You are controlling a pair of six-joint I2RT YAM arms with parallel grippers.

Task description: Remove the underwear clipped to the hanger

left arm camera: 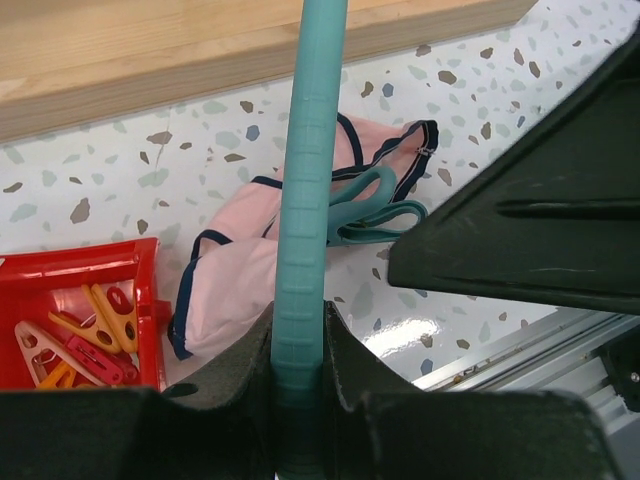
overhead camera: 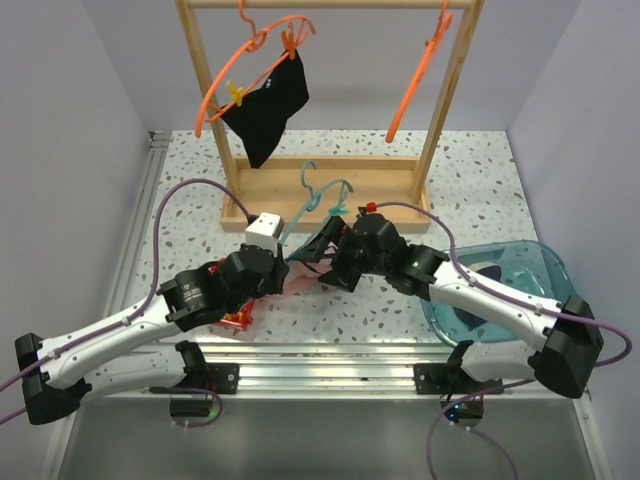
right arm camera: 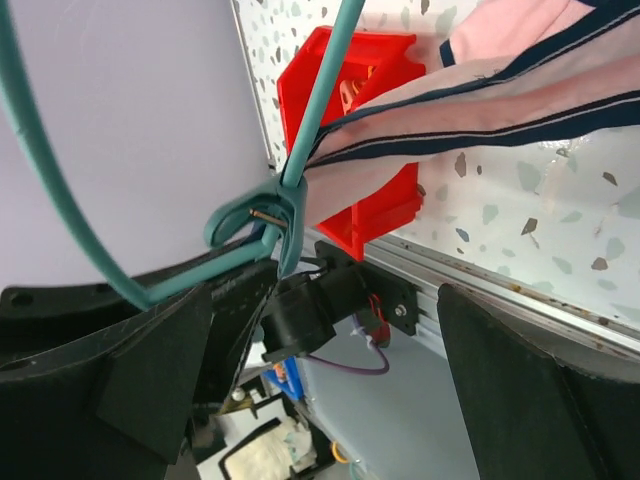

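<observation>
The pink underwear has to come off, so my right gripper should next pinch the teal clip (right arm camera: 275, 215) across both handle ends to open it.
The dusty pink underwear with dark trim (left arm camera: 245, 265) lies partly on the table, pinched by a teal clip (right arm camera: 275, 215) on a teal hanger (left arm camera: 310, 180). My left gripper (left arm camera: 300, 335) is shut on the hanger's bar and holds it up. My right gripper (right arm camera: 330, 370) is open wide beside the clip and pink fabric (right arm camera: 500, 90), touching neither. In the top view the two grippers meet mid-table, left (overhead camera: 290, 262) and right (overhead camera: 335, 255). The black underwear (overhead camera: 268, 105) hangs clipped to an orange hanger (overhead camera: 250, 60) on the rack. I cannot make out the navy one.
A wooden rack (overhead camera: 325, 185) stands at the back with a second orange hanger (overhead camera: 420, 75). A red tray (left arm camera: 70, 320) of clips sits near the left arm. A translucent blue bin (overhead camera: 530, 270) at the right holds something dark.
</observation>
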